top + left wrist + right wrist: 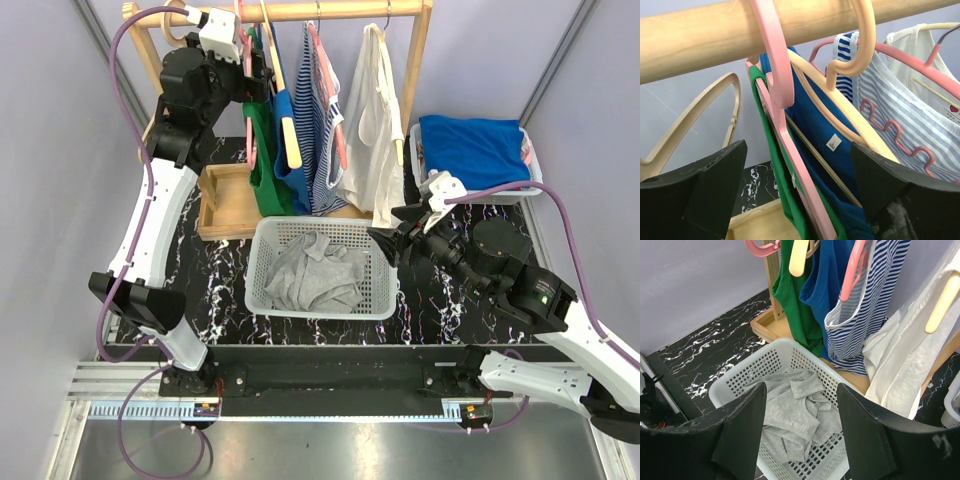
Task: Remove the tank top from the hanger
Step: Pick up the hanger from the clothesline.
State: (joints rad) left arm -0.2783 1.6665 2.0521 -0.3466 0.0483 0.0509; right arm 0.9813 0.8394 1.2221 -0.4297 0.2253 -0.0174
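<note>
My left gripper should hold the pink hanger (pixel 780 75) by its near arm (pixel 799 167) next to the hook, so the far arm stays free and the green tank top can be removed.
Several tank tops hang on a wooden rack (pixel 330 10): green (pixel 265 160), blue (pixel 293 180), striped (pixel 318 130) and white (pixel 370 130). My left gripper (pixel 258 68) is up by the rod. In the left wrist view it (pixel 797 165) is open, its jaws either side of the pink hanger (pixel 780 75) that carries the green tank top (pixel 775 170); whether a finger touches is unclear. My right gripper (pixel 385 243) is open and empty above the white basket's right edge; in its wrist view it (pixel 800 395) hangs over the basket (pixel 735 375).
A grey garment (pixel 315 275) lies in the white basket (pixel 322 225). An empty wooden hanger (pixel 690 115) hangs left of the pink one. The rack's wooden base (pixel 225 200) sits behind the basket. A white bin with blue cloth (pixel 470 150) stands at the back right.
</note>
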